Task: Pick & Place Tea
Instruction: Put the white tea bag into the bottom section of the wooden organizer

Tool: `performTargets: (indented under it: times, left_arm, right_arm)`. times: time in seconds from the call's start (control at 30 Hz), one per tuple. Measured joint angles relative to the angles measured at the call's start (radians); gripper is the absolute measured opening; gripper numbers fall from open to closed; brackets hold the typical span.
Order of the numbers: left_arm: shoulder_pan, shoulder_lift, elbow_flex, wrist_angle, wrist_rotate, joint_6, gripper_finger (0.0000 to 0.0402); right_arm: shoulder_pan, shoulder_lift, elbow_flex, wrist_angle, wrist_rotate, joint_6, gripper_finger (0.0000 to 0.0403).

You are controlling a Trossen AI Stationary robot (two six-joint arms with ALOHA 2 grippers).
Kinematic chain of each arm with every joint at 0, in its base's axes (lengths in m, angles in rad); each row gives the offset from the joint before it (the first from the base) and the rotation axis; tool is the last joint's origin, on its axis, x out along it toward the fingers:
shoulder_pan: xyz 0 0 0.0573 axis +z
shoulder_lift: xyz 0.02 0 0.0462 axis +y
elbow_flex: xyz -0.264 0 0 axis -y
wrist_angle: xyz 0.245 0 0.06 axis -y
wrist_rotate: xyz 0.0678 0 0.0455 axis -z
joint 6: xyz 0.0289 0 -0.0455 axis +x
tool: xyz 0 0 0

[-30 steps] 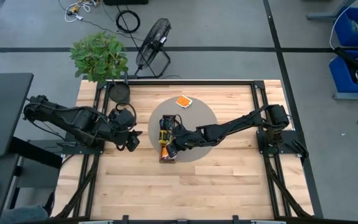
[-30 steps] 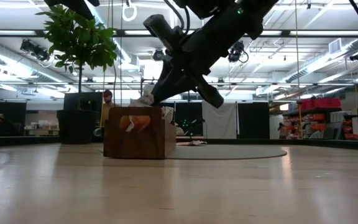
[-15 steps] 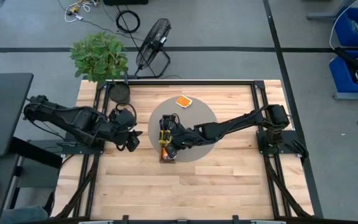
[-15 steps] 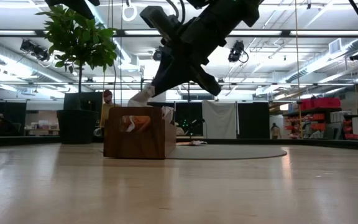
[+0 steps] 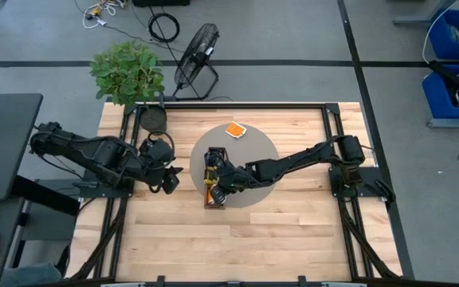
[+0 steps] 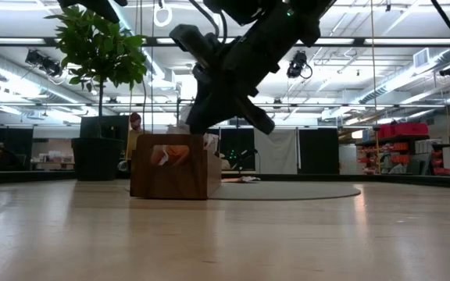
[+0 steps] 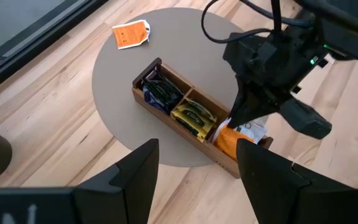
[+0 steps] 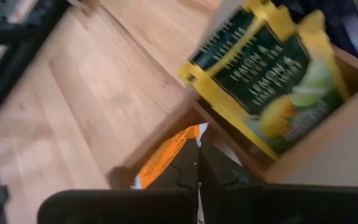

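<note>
I should open my right gripper now. The sachet's orange edge is below my fingers in the tray's near-end section, so the sachet would settle there.
A long wooden tray stands on a round grey mat. Its compartments hold tea: dark blue sachets, yellow-green sachets and, at the near end, orange-and-white sachets. One more orange sachet lies flat on the mat's far part. My right gripper reaches down into the tray's near-end compartment, shut on an orange-and-white sachet. At the table's left, my left gripper waits open and holds nothing. My right gripper pinches the orange-and-white sachet by its upper edge between its two shut fingers. The fingers slant down from the table's right side. The sachet hangs below them, its lower part inside the tray's near-end compartment. Whether it rests on the bottom, I cannot tell.
A potted plant and a dark round base stand at the table's far left corner. A fan is on the floor beyond the far edge. Bare wood lies toward the near edge.
My right gripper, still shut, has rolled and tipped a little over the tray's near end. The white corner of its sachet stood above the tray's rim half a second ago. It still stands above the rim.
</note>
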Motion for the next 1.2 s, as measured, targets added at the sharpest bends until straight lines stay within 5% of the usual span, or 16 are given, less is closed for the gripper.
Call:
performTargets:
  times: [0.47,0.97,1.2]
  left_arm:
    - [0.0,0.0,0.0,0.008,-0.012,0.003,0.022]
    - [0.0,0.0,0.0,0.008,-0.011,0.0,0.022]
    - [0.0,0.0,0.0,0.008,-0.011,0.001,0.022]
  right_arm:
    - [0.0,0.0,0.0,-0.011,-0.009,-0.038,0.001]
    - [-0.002,-0.007,0.105,-0.178,-0.1,-0.096,0.0178]
    - [-0.006,-0.08,0.137,-0.356,-0.116,-0.106,0.0218]
